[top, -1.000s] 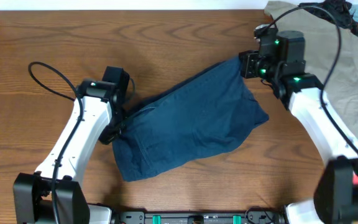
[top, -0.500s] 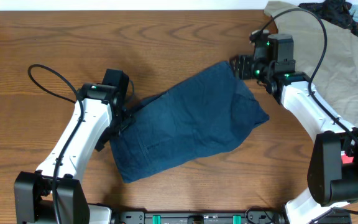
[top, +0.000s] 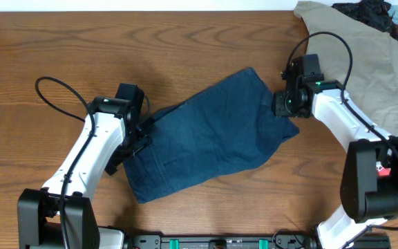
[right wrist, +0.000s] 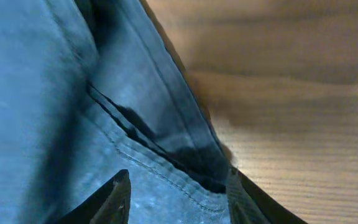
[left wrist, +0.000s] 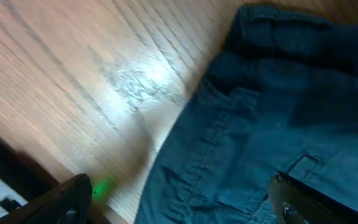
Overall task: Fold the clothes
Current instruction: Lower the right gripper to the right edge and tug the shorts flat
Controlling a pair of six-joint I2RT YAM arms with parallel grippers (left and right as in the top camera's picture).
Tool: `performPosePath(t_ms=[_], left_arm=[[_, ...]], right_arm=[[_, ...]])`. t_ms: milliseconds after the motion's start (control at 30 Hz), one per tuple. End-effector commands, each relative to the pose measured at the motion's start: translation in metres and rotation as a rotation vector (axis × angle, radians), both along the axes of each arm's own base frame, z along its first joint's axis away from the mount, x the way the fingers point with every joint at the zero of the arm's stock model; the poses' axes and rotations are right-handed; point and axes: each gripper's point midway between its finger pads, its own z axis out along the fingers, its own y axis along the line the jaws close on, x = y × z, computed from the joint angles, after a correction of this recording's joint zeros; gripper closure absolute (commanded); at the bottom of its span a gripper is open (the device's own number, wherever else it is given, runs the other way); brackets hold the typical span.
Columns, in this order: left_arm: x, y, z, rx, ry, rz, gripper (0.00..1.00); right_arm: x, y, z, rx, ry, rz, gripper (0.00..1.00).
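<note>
My left gripper should next grab the dark navy shorts (top: pixel 209 135) by the waistband edge (top: pixel 141 151). Then it needs to fold the waistband end over toward the stitched hem.
The dark navy shorts (top: pixel 209 135) lie folded on the wooden table (top: pixel 81 41), slanting from lower left to upper right. My left gripper (top: pixel 137 135) sits at their left edge, over the waistband. In the left wrist view it (left wrist: pixel 179 200) stands wide open above the cloth (left wrist: pixel 272 106) and holds nothing. My right gripper (top: pixel 282 107) is at the shorts' right edge. Seen from the right wrist, its jaws (right wrist: pixel 178 194) stand apart over a stitched hem of the shorts (right wrist: pixel 55 93), with the right fingertip (right wrist: pixel 236 190) at the cloth's edge.
A large khaki garment (top: pixel 385 62) covers the table's back right corner, with a dark bundle of cloth (top: pixel 368 10) behind it. The left arm's black cable (top: pixel 50 90) loops out over the wood on the left.
Both grippers have opened and let go of the shorts. The right gripper moved from the far upper corner down to the right edge, and the corner now lies flat. The left arm barely moved.
</note>
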Motion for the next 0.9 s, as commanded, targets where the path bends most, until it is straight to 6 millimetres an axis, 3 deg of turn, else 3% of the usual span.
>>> performPosePath(t_ms=[0,167,333,400,467,533,667,867], left_arm=[[-0.003,-0.003,-0.003,-0.021,0.011,0.008,0.08],[-0.001,-0.003,-0.003,-0.023,0.003,0.008,0.08],[0.002,-0.003,-0.004,-0.025,-0.008,0.007,0.08],[0.002,-0.004,-0.004,-0.025,-0.011,0.007,0.08],[0.002,-0.004,-0.004,-0.025,-0.011,0.007,0.08],[0.002,-0.004,-0.004,-0.025,-0.011,0.007,0.08],[0.002,-0.004,-0.004,-0.025,-0.011,0.004,0.08],[0.002,-0.004,-0.004,-0.025,-0.011,0.004,0.08]], right_arm=[[-0.009,-0.008,-0.01,-0.027,0.041,0.0,0.54],[-0.023,-0.013,-0.016,-0.05,0.096,-0.004,0.56],[-0.025,-0.011,-0.027,-0.031,0.082,-0.033,0.57],[-0.026,-0.007,-0.03,-0.011,0.076,-0.029,0.68],[-0.026,-0.006,-0.031,-0.004,0.079,-0.033,0.95],[-0.026,-0.009,-0.031,-0.005,0.079,-0.055,0.99],[-0.025,-0.036,-0.02,-0.063,0.075,-0.198,0.99],[-0.03,-0.079,0.013,-0.123,0.03,-0.387,0.99]])
